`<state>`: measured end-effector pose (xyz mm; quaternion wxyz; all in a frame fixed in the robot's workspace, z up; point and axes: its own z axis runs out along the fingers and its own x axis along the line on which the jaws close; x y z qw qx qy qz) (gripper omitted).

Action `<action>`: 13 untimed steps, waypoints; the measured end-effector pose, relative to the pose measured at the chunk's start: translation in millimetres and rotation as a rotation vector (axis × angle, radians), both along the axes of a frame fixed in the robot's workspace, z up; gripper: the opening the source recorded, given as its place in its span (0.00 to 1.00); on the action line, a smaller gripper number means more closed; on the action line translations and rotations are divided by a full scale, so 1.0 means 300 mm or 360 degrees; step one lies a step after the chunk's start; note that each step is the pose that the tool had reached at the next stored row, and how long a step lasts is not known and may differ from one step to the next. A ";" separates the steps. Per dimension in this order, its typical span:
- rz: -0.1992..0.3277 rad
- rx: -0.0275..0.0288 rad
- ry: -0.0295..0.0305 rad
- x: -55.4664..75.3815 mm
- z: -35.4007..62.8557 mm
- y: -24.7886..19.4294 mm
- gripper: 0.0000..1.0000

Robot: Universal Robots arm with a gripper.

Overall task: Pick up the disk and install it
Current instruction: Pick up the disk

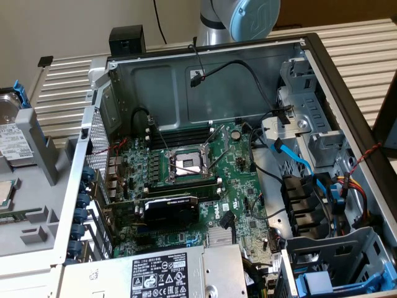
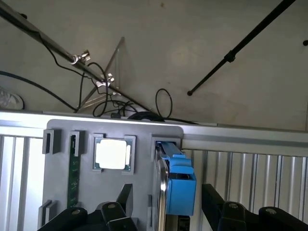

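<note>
My gripper grabs the disk across its exposed upper end (image 1: 10,99) next, since the grey holder's slot (image 1: 36,139) surrounds the lower part of the disk.
The disk (image 2: 175,180) stands on edge in a slot of a grey holder (image 2: 57,192), its bright blue rail facing the wrist camera. My gripper (image 2: 168,202) is open just above it. One black finger (image 2: 126,195) is on one side of the disk and the other finger (image 2: 211,197) on the opposite side, both apart from it. In the exterior view the disk (image 1: 8,127) sits at the far left edge beside the open computer case (image 1: 205,74), with its white label and blue rail showing.
The holder also carries a square silver processor chip (image 2: 111,154) and a green memory stick (image 2: 73,168). Inside the case are the motherboard (image 1: 186,174), a grey drive cage (image 1: 310,124) with loose cables, and the power supply box (image 1: 161,273). The arm's joint (image 1: 245,18) stands behind the case.
</note>
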<state>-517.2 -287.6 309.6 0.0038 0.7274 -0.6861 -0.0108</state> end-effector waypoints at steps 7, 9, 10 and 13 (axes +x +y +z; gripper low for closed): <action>0.0000 -0.00001 0.00004 0.000 -0.002 0.012 0.68; 0.0000 -0.00008 0.00002 0.000 -0.004 0.014 0.68; 0.0001 -0.00013 0.00008 0.000 -0.004 0.014 0.68; 0.0001 -0.00018 0.00021 0.000 -0.007 0.015 0.68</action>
